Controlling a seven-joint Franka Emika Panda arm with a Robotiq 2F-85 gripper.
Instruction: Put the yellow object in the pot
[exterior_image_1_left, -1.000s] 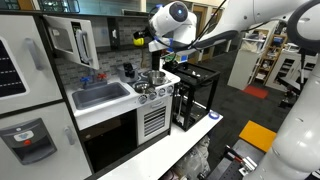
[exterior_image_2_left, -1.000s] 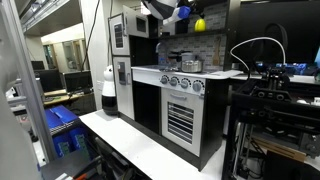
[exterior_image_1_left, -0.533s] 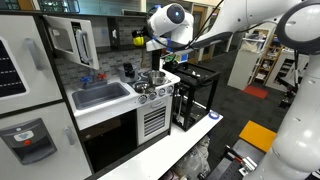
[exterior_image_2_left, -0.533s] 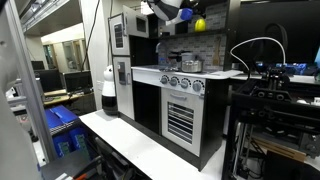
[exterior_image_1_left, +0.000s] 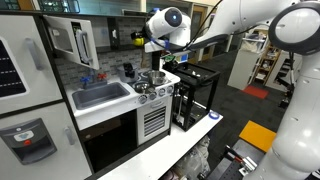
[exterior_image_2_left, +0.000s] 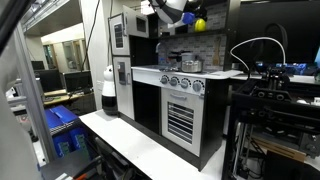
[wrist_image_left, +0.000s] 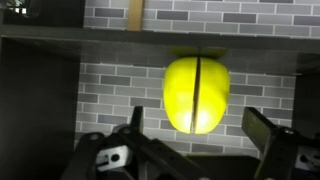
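Note:
The yellow object (exterior_image_1_left: 138, 40) (wrist_image_left: 196, 95) is still too far for my gripper to close on it: my fingers stop short of the object's near side, so my gripper needs to first move toward it.
The yellow object (wrist_image_left: 196, 93) is a bright yellow roundish item with a seam down its middle. It sits against a dark shelf in front of the grey brick back wall. It also shows in both exterior views (exterior_image_1_left: 138, 38) (exterior_image_2_left: 200, 23). My gripper (wrist_image_left: 194, 114) is open, with one finger on each side of the yellow object and neither touching it. The gripper is high above the toy kitchen's counter in both exterior views (exterior_image_1_left: 149, 42) (exterior_image_2_left: 187, 17). The silver pot (exterior_image_1_left: 152, 77) (exterior_image_2_left: 188, 64) stands on the stove top below.
The toy kitchen has a grey sink basin (exterior_image_1_left: 100, 95), a dark cup-like item (exterior_image_1_left: 128, 71) behind the pot, stove knobs (exterior_image_2_left: 182, 84) and an oven front (exterior_image_1_left: 153, 122). A black wire frame (exterior_image_1_left: 196, 95) stands beside it. A white bench (exterior_image_2_left: 150, 150) runs in front.
The arm has shifted slightly, bringing the gripper a little closer to the yellow object. The pot and the yellow object have not moved.

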